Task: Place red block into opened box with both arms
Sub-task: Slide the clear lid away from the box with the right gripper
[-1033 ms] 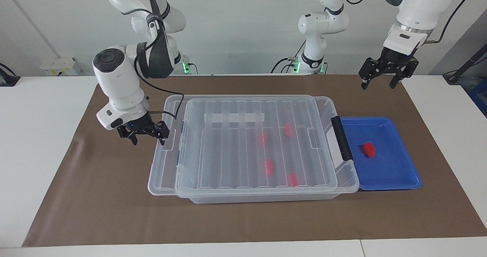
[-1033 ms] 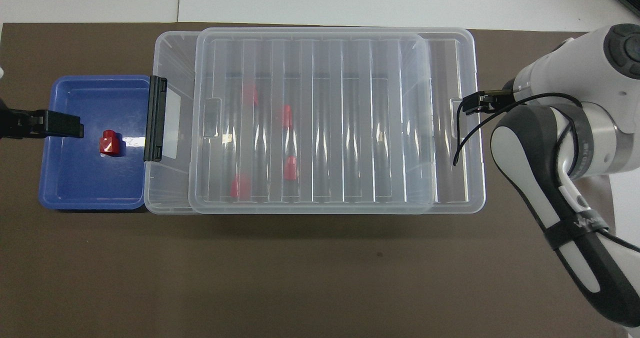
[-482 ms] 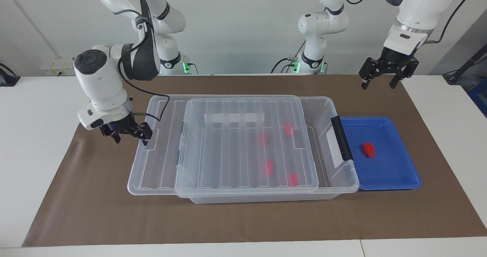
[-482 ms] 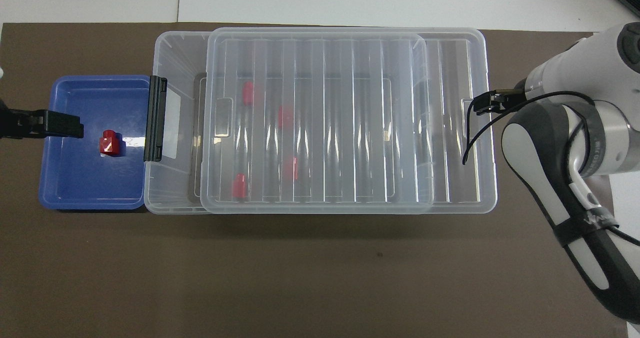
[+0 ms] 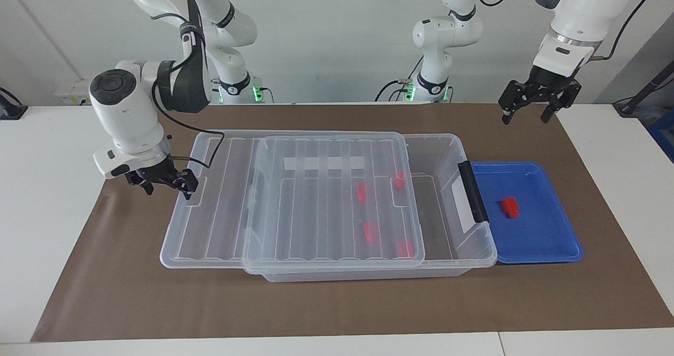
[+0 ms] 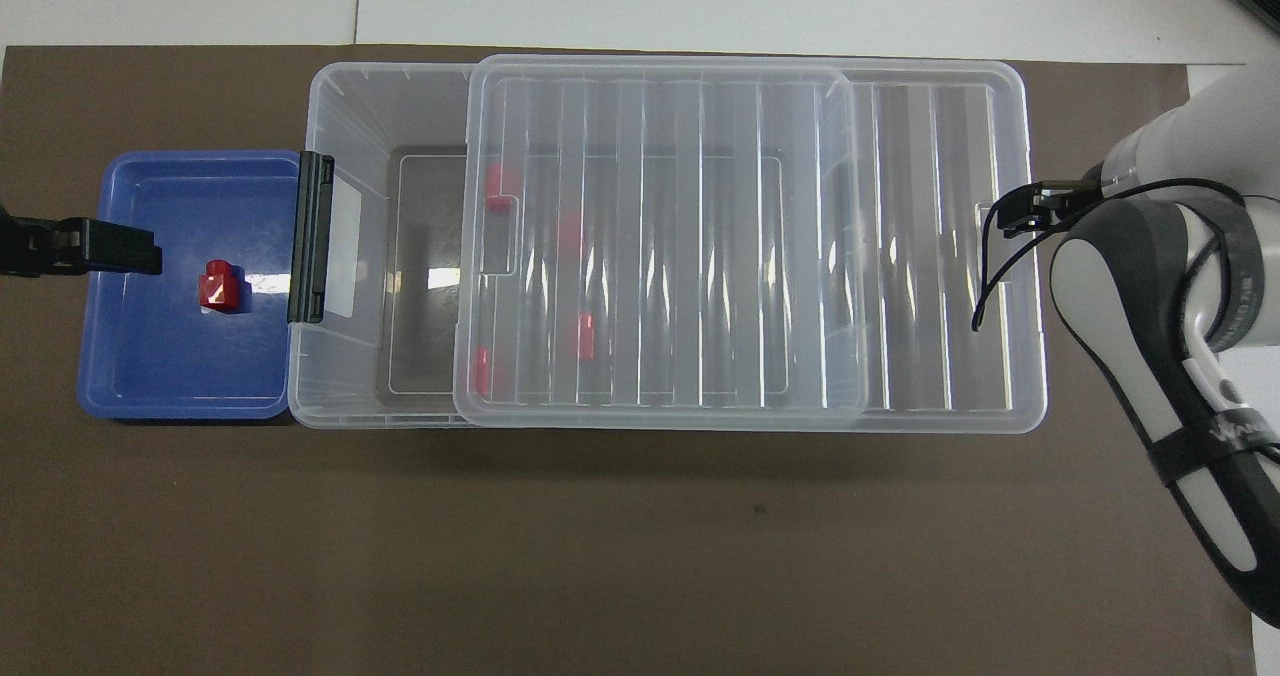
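Note:
I next need to grab the small red block by its narrow knob (image 6: pixel 218 268) with my left gripper, so that I can place the block into the opened box.
A red block (image 5: pixel 509 207) (image 6: pixel 220 286) lies in the flat blue tray (image 5: pixel 547 240) (image 6: pixel 150 376). The clear box (image 5: pixel 447 150) (image 6: pixel 345 106) stands beside the tray, its black handle (image 5: pixel 472 191) against it. The ribbed lid (image 5: pixel 316 208) (image 6: pixel 900 256) lies slid toward the right arm's end, so the box's end by the handle is uncovered. My right gripper (image 5: pixel 169 186) (image 6: pixel 1020 218) is open, with one tip at the lid's end tab. My left gripper (image 5: pixel 524 115) (image 6: pixel 120 246) hangs open and empty, high over the tray's outer end.
Several more red blocks (image 5: pixel 361 191) (image 6: pixel 585 336) lie inside the box, mostly under the lid. A brown mat (image 5: pixel 337 303) covers the table. My two white arms (image 5: pixel 437 56) stand at the robots' edge of the table.
My right gripper has moved toward the right arm's end of the table, and the lid has slid with it, baring more of the box by the handle. The left arm has not moved.

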`<act>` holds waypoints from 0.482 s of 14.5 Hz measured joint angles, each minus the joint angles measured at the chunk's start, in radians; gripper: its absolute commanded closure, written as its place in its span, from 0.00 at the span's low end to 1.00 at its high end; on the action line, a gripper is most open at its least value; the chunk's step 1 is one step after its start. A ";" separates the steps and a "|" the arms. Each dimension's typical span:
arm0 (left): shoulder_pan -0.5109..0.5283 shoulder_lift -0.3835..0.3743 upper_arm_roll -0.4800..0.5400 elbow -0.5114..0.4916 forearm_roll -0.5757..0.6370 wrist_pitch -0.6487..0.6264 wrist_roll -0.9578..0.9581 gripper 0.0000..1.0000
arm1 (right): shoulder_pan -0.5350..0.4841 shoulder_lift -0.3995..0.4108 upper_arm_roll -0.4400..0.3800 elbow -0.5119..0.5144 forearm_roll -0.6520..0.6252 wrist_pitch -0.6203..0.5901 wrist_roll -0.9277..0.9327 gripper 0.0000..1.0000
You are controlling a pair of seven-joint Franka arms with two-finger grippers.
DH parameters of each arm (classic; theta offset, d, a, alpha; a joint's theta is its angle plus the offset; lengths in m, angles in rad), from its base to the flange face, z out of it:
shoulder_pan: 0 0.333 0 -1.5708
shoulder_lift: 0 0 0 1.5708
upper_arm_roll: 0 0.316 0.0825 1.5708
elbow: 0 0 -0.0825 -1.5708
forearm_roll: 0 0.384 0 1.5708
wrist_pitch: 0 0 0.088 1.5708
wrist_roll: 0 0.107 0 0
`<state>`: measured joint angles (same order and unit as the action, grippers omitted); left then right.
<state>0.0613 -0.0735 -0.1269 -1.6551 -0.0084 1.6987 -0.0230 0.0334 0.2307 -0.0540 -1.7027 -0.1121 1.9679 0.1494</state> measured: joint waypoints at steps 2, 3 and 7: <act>0.000 0.001 0.000 0.000 0.000 0.004 0.000 0.00 | -0.007 0.000 -0.001 0.001 -0.009 -0.002 0.000 0.00; 0.000 0.002 0.000 0.000 0.000 0.006 0.000 0.00 | -0.011 -0.001 -0.001 0.001 -0.019 -0.003 0.000 0.00; 0.000 0.004 0.001 -0.001 0.000 0.015 0.000 0.00 | -0.026 -0.007 -0.002 0.002 -0.034 -0.008 0.000 0.00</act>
<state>0.0614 -0.0696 -0.1255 -1.6563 -0.0084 1.7142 -0.0230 0.0078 0.2238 -0.0559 -1.7011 -0.1460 1.9599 0.1494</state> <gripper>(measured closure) 0.000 0.000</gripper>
